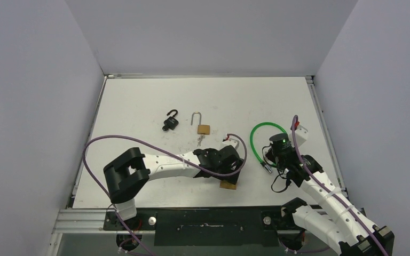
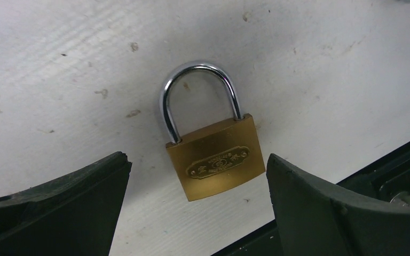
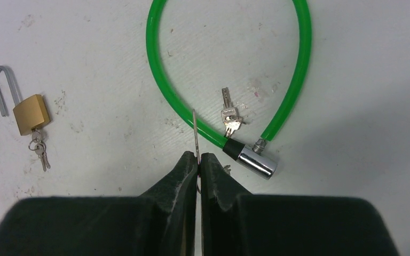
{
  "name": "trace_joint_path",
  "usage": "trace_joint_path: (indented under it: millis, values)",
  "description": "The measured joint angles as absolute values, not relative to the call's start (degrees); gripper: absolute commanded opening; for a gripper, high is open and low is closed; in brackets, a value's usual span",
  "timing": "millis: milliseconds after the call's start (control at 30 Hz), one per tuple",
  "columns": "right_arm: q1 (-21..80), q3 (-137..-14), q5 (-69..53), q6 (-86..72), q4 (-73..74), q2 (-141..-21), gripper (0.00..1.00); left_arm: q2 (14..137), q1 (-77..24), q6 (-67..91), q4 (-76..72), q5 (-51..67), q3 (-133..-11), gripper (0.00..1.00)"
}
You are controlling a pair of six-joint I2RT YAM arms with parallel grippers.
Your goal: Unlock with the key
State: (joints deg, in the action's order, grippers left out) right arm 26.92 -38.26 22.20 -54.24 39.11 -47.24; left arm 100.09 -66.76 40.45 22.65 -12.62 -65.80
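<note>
My left gripper's fingers are above the brass padlock's body (image 1: 228, 185) (image 2: 217, 158), so it isn't time to close yet. My left gripper should first go lower.
A shut brass padlock (image 2: 216, 160) lies flat by the table's near edge, its shackle pointing away; it also shows in the top view (image 1: 228, 185). My left gripper (image 2: 195, 160) hovers over it, open and empty, with one finger on each side of the body; in the top view the gripper (image 1: 232, 170) is just above the lock. My right gripper (image 3: 198, 157) is shut on a thin silver key (image 3: 195, 133), whose blade sticks out past the fingertips. In the top view the right gripper (image 1: 272, 158) is beside the green cable lock.
A green cable lock (image 3: 165, 90) loops ahead of the right gripper, with its chrome cylinder (image 3: 256, 160) and a key (image 3: 228, 114) inside the loop. An open brass padlock (image 1: 203, 128) with keys and an open black padlock (image 1: 172, 121) lie farther back. The black front rail (image 2: 405, 170) is close.
</note>
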Motion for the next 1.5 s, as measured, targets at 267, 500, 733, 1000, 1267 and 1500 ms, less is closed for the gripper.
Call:
trace_joint_path:
  millis: [267,500,733,1000,1267,1500]
  values:
    - [26.6,-37.4,21.5,-54.7,39.0,-47.2,0.0,105.6,-70.1,43.2,21.6,-12.3,-66.9,0.97]
    - [26.6,-36.5,20.4,-54.8,39.1,-45.6,0.0,110.4,-72.6,46.4,25.1,-19.1,-73.0,0.88]
    - [26.5,-36.5,20.1,-54.9,39.2,-43.6,0.0,112.6,-75.0,47.5,29.4,-27.4,-75.2,0.55]
    - [26.3,-36.5,19.9,-54.8,39.9,-41.6,0.0,108.7,-74.0,47.7,29.5,-30.6,-69.9,0.47]
    - [26.3,-36.5,14.5,-51.5,36.2,-42.3,0.0,101.2,-63.0,49.8,30.2,-28.6,-60.7,0.5]
    - [26.3,-36.5,10.5,-48.6,31.7,-45.6,0.0,95.3,-55.1,52.2,30.2,-26.6,-53.8,0.71]
